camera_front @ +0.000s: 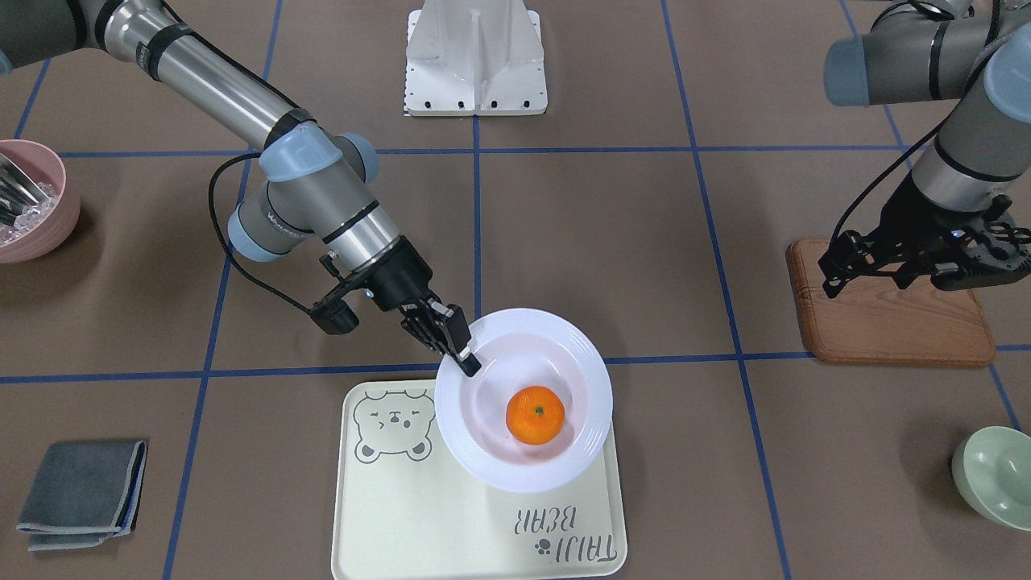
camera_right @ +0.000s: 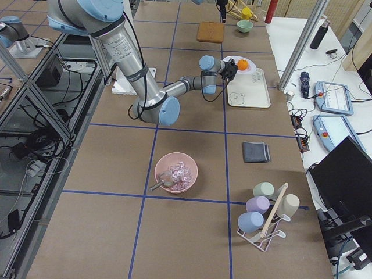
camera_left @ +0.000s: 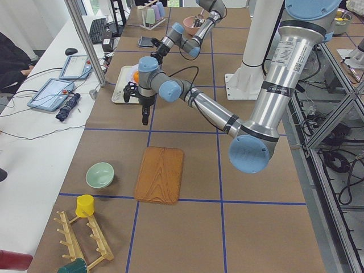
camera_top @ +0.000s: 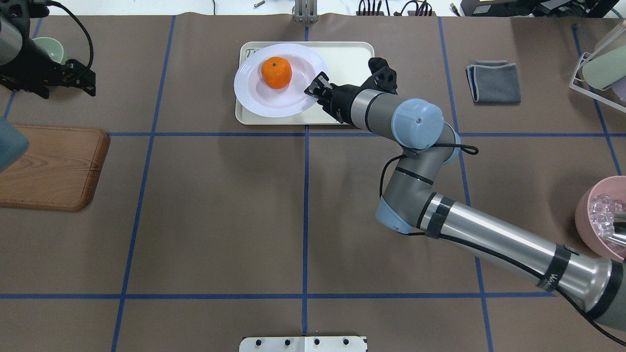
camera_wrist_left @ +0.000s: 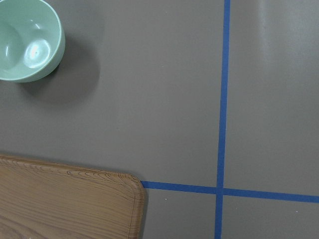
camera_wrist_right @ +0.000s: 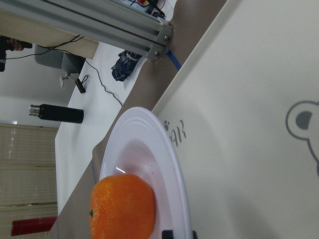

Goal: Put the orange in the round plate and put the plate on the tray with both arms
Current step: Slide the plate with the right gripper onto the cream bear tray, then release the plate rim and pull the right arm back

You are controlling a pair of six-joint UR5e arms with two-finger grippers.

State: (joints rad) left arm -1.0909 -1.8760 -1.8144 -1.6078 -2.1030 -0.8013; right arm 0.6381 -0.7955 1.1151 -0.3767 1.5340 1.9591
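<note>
The plate's rim is hovering past the tray's robot-side edge, so my right gripper needs to move the plate about 5 cm outward, toward the tray's middle, and about 4 cm down before it lets go.
The orange lies in the middle of the white round plate. The plate is over the robot-side part of the cream tray and overhangs its robot-side edge; it is held above the tray, not resting on it. My right gripper is shut on the plate's rim on my right arm's side; the right wrist view shows the rim running between the fingertips. My left gripper hangs over the wooden board, far from the plate, with its fingers spread and nothing in them.
A pale green bowl sits near the board. A pink bowl with ice and a folded grey cloth lie on my right arm's side. A white mount stands at the table's robot side.
</note>
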